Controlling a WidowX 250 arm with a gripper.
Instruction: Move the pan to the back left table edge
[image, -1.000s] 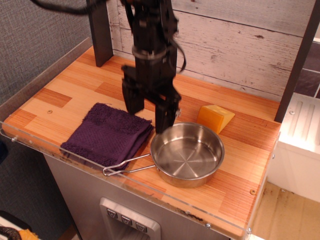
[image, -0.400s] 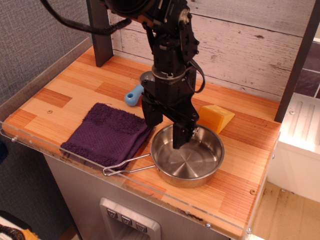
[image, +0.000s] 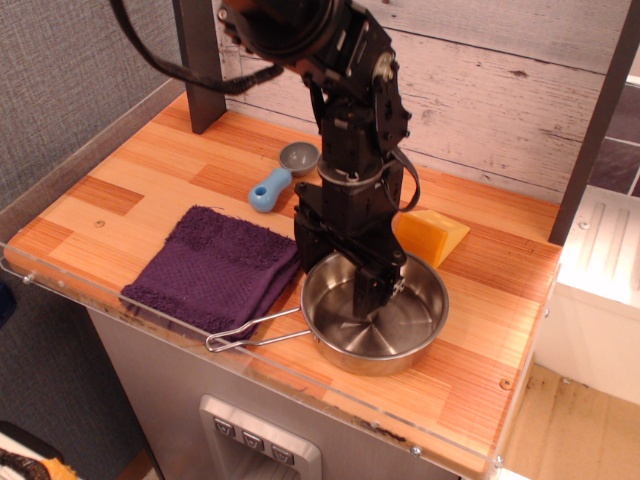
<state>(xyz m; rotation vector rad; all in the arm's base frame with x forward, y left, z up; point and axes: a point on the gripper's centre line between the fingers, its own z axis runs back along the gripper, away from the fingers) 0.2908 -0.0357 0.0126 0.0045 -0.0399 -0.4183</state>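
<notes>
My gripper will next grab the pan's steel rim. It will then move the pan to the table edge by the dark post.
The shiny steel pan (image: 400, 325) sits at the front middle of the plank table, its thin wire handle (image: 250, 337) pointing left along the front edge. My gripper (image: 341, 268) is low over the pan's back-left rim. Its jaws are apart and straddle that rim: one fingertip (image: 372, 297) is inside the pan, the other (image: 309, 240) is outside, by the towel. The jaws are not closed on the rim. The back left table edge (image: 150, 112) lies far to the upper left of the pan.
A purple towel (image: 213, 266) lies left of the pan. A small grey scoop with a blue handle (image: 271, 185) lies behind it. A yellow cheese wedge (image: 431, 235) sits behind the pan on the right. A dark post (image: 200, 60) stands at the back left corner.
My gripper has moved right and down from above the towel's edge. It now straddles the pan's back-left rim with one finger inside. The scoop has come into view. The pan has not moved.
</notes>
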